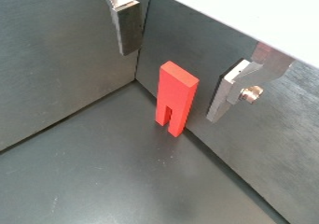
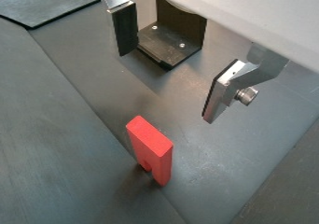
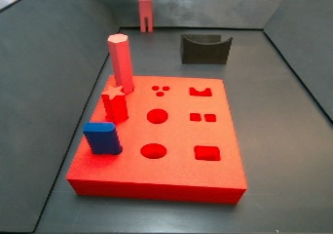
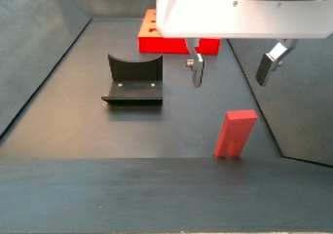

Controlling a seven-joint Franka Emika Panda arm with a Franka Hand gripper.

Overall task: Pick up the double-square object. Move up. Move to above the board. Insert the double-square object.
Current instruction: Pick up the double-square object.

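The double-square object's two legs should stay free to enter the board (image 3: 176, 165), so my gripper needs to reach the object and grab its solid top end (image 3: 146, 4).
The double-square object (image 1: 174, 99) is a slim salmon-red peg standing upright on its two legs on the dark floor, close to a wall. It also shows in a wrist view (image 2: 151, 148) and in both side views (image 3: 146, 14) (image 4: 236, 134). My gripper (image 1: 181, 64) is open and empty, above the peg and not touching it. It also shows in a wrist view (image 2: 174, 64) and in a side view (image 4: 235, 67). The board (image 3: 176, 165) is the flat bright-red slab with shaped holes, far from the peg; in a side view (image 4: 156, 43) my gripper hides part of it.
The fixture (image 2: 173, 41) stands on the floor between peg and board, seen in both side views (image 3: 204, 48) (image 4: 134, 80). On the board stand a pinkish-red hexagonal pillar (image 3: 119, 62), a short red star-topped peg (image 3: 115, 103) and a blue block (image 3: 101, 137). Grey walls enclose the floor.
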